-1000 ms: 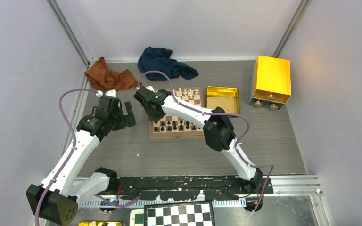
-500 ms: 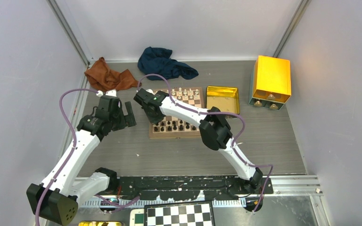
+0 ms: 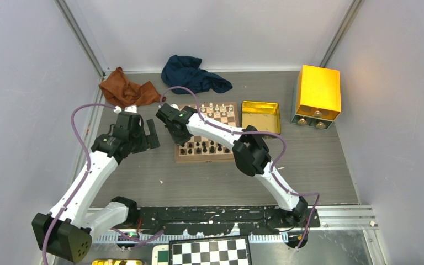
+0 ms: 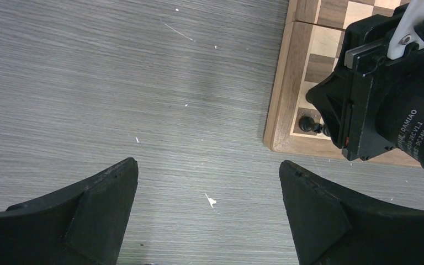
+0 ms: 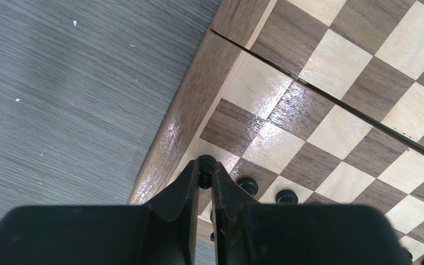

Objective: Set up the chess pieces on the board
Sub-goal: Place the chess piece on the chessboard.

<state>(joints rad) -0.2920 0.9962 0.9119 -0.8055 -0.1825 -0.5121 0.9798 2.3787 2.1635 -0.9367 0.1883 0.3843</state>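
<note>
My right gripper opens now, since the small black piece is upright over the light square, free of its neighbours, and would stand on that square.
The wooden board [image 3: 207,159] lies mid-table, with black chess pieces [image 3: 204,147] along its near rows and white ones at the far side. My right gripper [image 5: 206,168] is shut on a small black piece [image 5: 206,164], held over the light square by the board's left rim [image 5: 182,118]. Two more black pieces [image 5: 247,185] stand just right of it. In the top view the right gripper [image 3: 178,135] hangs over the board's near left corner. My left gripper [image 4: 207,165] is open over bare table, left of the board [image 4: 279,105], with nothing between its fingers.
A gold tin tray [image 3: 260,116] sits right of the board, with a yellow box [image 3: 318,94] beyond it. A brown cloth [image 3: 126,91] and a blue cloth [image 3: 190,74] lie at the back. A black-and-white checkered board [image 3: 210,251] lies below the arm bases.
The right arm's elbow has drifted slightly left, and its gripper has stayed shut on the piece. The left arm has not visibly moved.
</note>
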